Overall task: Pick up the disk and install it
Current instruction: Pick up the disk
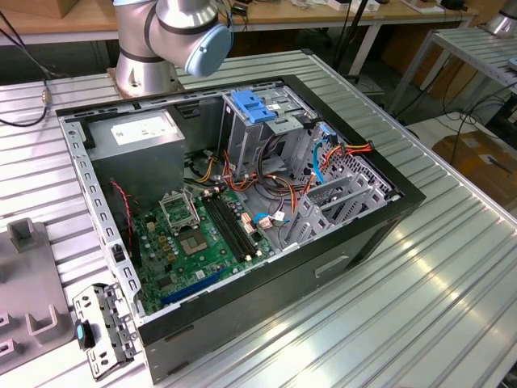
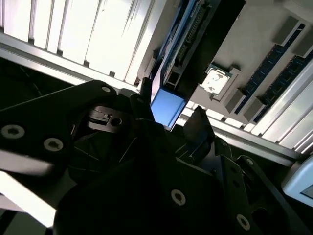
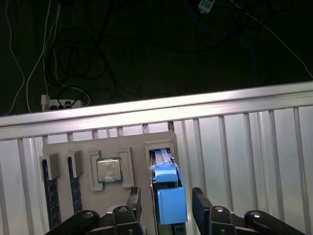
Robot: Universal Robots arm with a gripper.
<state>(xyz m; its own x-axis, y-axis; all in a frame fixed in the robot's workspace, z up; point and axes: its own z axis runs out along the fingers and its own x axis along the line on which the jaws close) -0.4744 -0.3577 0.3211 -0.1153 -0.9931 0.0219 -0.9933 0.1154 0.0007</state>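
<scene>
The disk needs to go into the case's drive cage, so my gripper will next grab the disk by its blue plastic tab (image 3: 172,205) to install it there.
The disk (image 3: 167,186) stands on edge in a slot of a grey holder tray (image 3: 132,147), its blue plastic rail and tab facing up. My gripper (image 3: 167,208) is open, and its two black fingers (image 3: 135,205) straddle the blue tab with a small gap on each side. In the second wrist view the same blue tab of the disk (image 2: 167,107) sits between the fingertips of the gripper (image 2: 171,104), with the disk's metal edge running away from it. In the exterior view, the arm's base and elbow (image 1: 174,32) rise behind the open computer case (image 1: 242,202).
The tray also holds a processor (image 3: 108,170) and memory sticks (image 3: 46,196). Beyond the tray the ribbed aluminium table (image 3: 244,137) ends, with cables on the floor. Inside the case are a drive cage with a blue latch (image 1: 250,105), a power supply (image 1: 137,129) and a motherboard (image 1: 198,234).
</scene>
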